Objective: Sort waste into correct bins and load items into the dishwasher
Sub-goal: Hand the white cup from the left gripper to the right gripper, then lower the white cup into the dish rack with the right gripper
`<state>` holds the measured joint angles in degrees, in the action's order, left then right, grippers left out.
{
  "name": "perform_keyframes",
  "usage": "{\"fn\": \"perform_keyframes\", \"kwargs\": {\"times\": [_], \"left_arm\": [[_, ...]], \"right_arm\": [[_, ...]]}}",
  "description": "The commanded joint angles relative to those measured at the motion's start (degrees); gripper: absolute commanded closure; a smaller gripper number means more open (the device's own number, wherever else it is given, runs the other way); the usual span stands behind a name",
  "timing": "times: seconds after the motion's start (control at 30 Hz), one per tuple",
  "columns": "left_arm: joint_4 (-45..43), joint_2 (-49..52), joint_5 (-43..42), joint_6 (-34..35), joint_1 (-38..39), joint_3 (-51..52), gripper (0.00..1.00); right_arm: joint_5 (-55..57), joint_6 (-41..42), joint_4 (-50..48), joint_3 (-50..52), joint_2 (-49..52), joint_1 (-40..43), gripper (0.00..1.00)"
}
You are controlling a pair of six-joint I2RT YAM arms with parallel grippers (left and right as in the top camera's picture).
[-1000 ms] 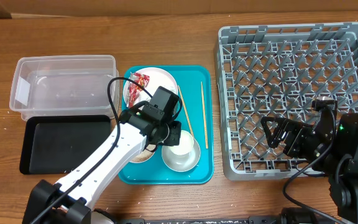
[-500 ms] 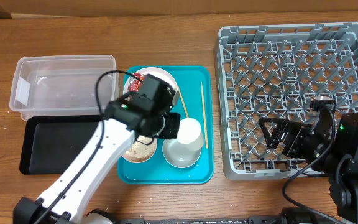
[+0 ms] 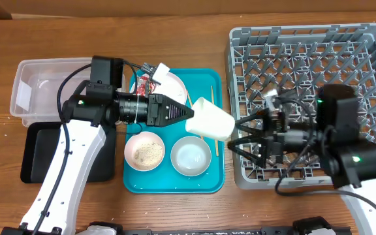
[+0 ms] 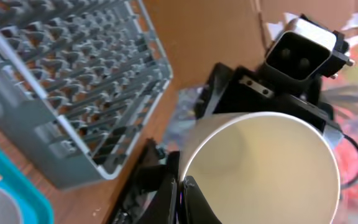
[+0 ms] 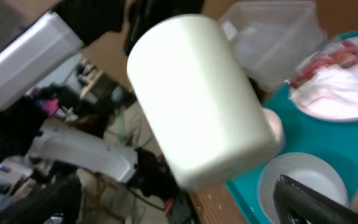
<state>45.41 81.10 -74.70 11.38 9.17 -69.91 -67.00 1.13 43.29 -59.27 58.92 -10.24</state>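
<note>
The right gripper grabs the small white cup by its base end (image 3: 226, 125) next, opposite the cup's held rim, to load it rim-first into the rack (image 3: 305, 49).
My left gripper (image 3: 189, 116) is shut on the rim of the small white cup (image 3: 211, 121) and holds it tipped sideways above the right edge of the teal tray (image 3: 175, 186). In the left wrist view the fingers (image 4: 182, 194) pinch the cup's wall (image 4: 260, 165). My right gripper (image 3: 241, 134) is open, its jaws just right of the cup's base; in the right wrist view the cup (image 5: 197, 99) fills the space above the spread jaws (image 5: 179, 208). The grey dishwasher rack (image 3: 305, 49) stands at the right.
On the teal tray lie a pink bowl with rice (image 3: 143, 151), a grey bowl (image 3: 190, 157), a plate (image 3: 172, 85) with the red-and-white wrapper (image 3: 145, 85) and a napkin (image 5: 340, 87), and chopsticks (image 3: 212, 98). The clear tub (image 3: 64, 88) and black tray (image 3: 64, 156) are at the left.
My left gripper lifted the white cup off the tray, tipped it sideways and carried it right. My right arm swung left from the rack's front to the cup, jaws open.
</note>
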Motion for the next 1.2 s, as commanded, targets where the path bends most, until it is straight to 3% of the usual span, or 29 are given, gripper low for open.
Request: {"fn": "perform_keyframes", "kwargs": {"times": [0.0, 0.1, 0.3, 0.43, 0.47, 0.5, 0.57, 0.6, 0.67, 0.77, 0.93, 1.0, 1.17], "left_arm": [[-0.7, -0.8, -6.4, -0.9, -0.2, -1.3, 0.96], [-0.8, -0.8, -6.4, -0.9, -0.2, -1.3, 0.96], [-1.7, -0.8, -7.9, -0.9, -0.2, -1.3, 0.96], [-1.7, -0.8, -7.9, -0.9, -0.2, -1.3, 0.96], [-1.7, -0.8, -7.9, -0.9, -0.2, -1.3, 0.92], [-1.7, -0.8, -7.8, -0.9, -0.2, -1.3, 0.80], [-1.7, -0.8, -7.3, -0.9, -0.3, -1.3, 0.32], [-1.8, -0.8, -6.5, -0.9, -0.3, -1.3, 0.18], [-1.7, -0.8, -3.3, -0.8, -0.3, -1.3, 0.00], [-1.7, -0.8, 4.4, 2.0, -0.3, -1.3, 0.00], [-1.5, -0.8, 7.2, 2.1, -0.2, -1.3, 0.00], [-1.5, -0.8, 7.9, 2.1, -0.2, -1.3, 0.00], [0.5, -0.8, 10.3, 1.9, -0.2, -1.3, 0.00]], "right_arm": [[-4.0, 4.2, -7.0, -0.8, 2.3, -4.8, 0.04], [-3.6, 6.6, -10.4, -0.8, 2.6, -6.1, 0.20], [1.4, 8.2, -11.5, -0.8, 2.6, -6.7, 0.24], [3.6, 9.2, -11.6, -0.8, 2.6, -6.6, 0.42], [4.0, 9.5, -11.5, -0.8, 2.5, -6.0, 0.45], [4.0, 9.5, -11.3, -0.8, 2.3, -5.0, 0.48], [4.0, 9.4, -10.3, -0.8, 1.4, -2.5, 0.48], [4.0, 9.4, -8.9, -0.8, 0.6, -0.2, 0.48], [5.1, 9.4, -4.7, -0.8, -0.8, 4.8, 0.49], [17.8, 7.5, 9.1, -0.9, -3.0, 13.0, 0.50], [54.0, 11.4, 30.2, -5.6, -2.4, 13.7, 0.50], [60.5, 12.9, 33.5, -7.3, -0.7, 13.6, 0.50], [59.9, 13.8, 32.9, -7.7, 8.0, 13.6, 0.49]]}}
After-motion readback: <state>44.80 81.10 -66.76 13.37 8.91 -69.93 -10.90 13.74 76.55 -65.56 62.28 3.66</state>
